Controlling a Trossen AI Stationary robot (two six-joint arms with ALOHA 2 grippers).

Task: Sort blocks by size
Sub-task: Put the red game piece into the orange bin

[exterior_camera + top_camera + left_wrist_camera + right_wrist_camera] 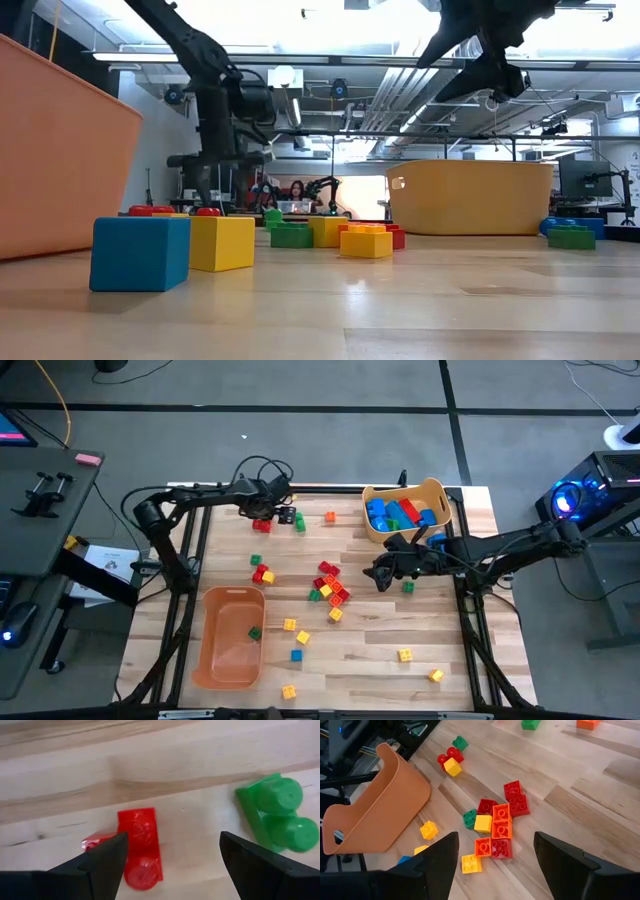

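Note:
My left gripper should first go down to the block and then close on it. My fingertips are above the red block (262, 525) with empty space between them, so they would miss if I closed now.
Many small studded blocks lie scattered on the wooden table (400, 630). My left gripper (172, 850) hangs open, fingers pointing down, over the far left part of the table (268, 510). A red oblong block (142, 845) lies flat below it, close to one finger, and a green block (277, 812) lies on its side beyond the other finger. My right gripper (495, 855) is open and holds nothing, raised above the table's middle right (380, 573). It looks onto a cluster of red, orange, yellow and green blocks (495, 827).
A yellow-orange bin (405, 510) at the far right holds blue, red and green blocks. An orange bin (232, 635) at the near left holds one green block. Loose blocks lie near the front edge (405, 654), and an orange one at the far middle (330, 517).

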